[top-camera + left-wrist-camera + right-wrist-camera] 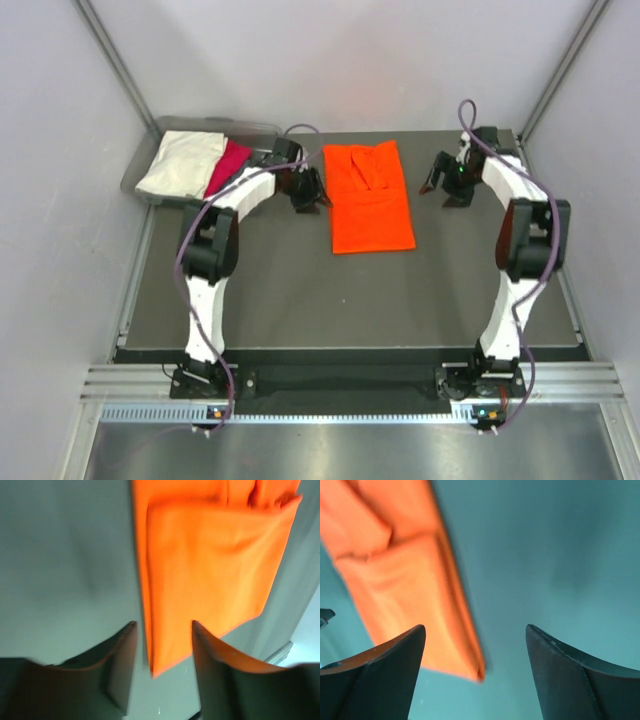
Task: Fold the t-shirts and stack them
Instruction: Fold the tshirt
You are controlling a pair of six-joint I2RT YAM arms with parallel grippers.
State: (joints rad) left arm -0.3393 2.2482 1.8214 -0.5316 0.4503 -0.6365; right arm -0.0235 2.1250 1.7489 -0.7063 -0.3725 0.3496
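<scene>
My left gripper will next grab the t-shirt's near-end corner on the bin side to fold the orange t-shirt [370, 197], leaving its other near corner for my right gripper.
The bright orange t-shirt [370, 197] lies folded into a long rectangle at the back middle of the dark table [300, 300]. It also shows in the left wrist view [210, 565] and in the right wrist view [405, 580]. My left gripper [308, 196] is open and empty just left of the shirt; in its wrist view [164, 630] a shirt corner lies below its jaws. My right gripper [437, 182] is open and empty to the right of the shirt, above bare table [476, 630]. A cream-white t-shirt [181, 163] and a magenta-pink t-shirt [228, 166] lie in the bin. The teal-grey shirt is out of view.
A grey plastic bin [150, 130] stands at the back left corner, partly off the table. White walls close in the left, right and back. A metal rail [350, 385] runs along the near edge by the arm bases.
</scene>
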